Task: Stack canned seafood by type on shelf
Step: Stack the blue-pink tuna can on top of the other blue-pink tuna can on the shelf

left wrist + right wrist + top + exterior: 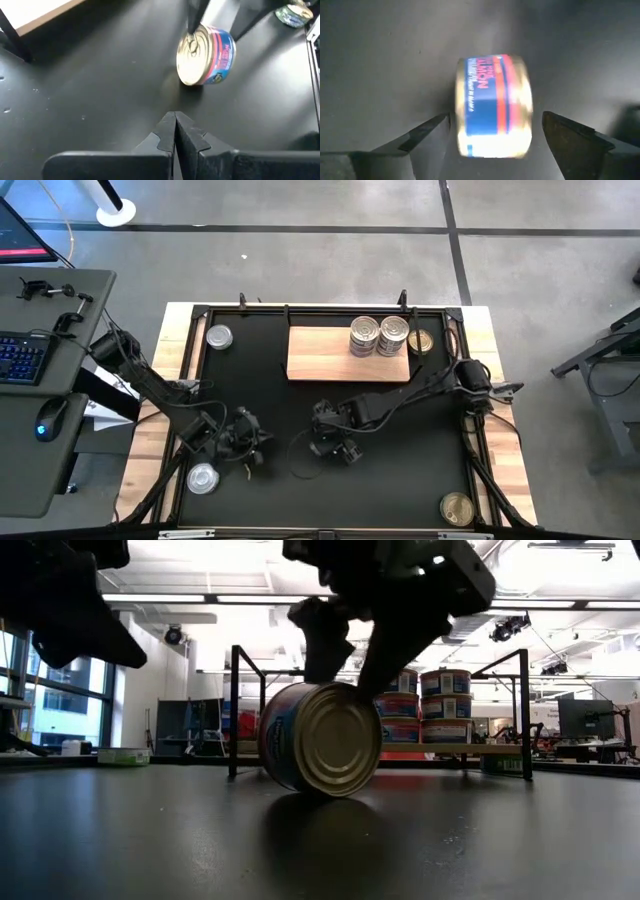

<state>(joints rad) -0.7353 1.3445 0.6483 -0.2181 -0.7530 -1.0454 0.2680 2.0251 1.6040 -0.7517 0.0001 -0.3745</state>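
Note:
The robot needs to pick up the salmon tin next with its right gripper, holding it by its flat ends, to stack it with its like on the shelf [320, 355].
A blue-and-red labelled tin [320, 737] with a gold lid stands on its rim on the black mat [250, 395], mid-table. My right gripper [495, 120] is open above it, pointing down, one finger beside each flat end; the right wrist view shows a small gap on both sides. My left gripper [175, 125] is shut, hovering over the mat to the tin's left [205, 55]. The wood shelf [320, 355] lies at the far side and carries two stacks of tins [378, 336] at its right end. In the high view the right gripper [335, 443] hides the tin.
Loose tins lie flat on the mat: one far left [218, 337], one near left [203, 477], one near right [457, 508], one beside the shelf's right end [421, 342]. A black frame [236, 710] borders the mat. The shelf's left half is bare.

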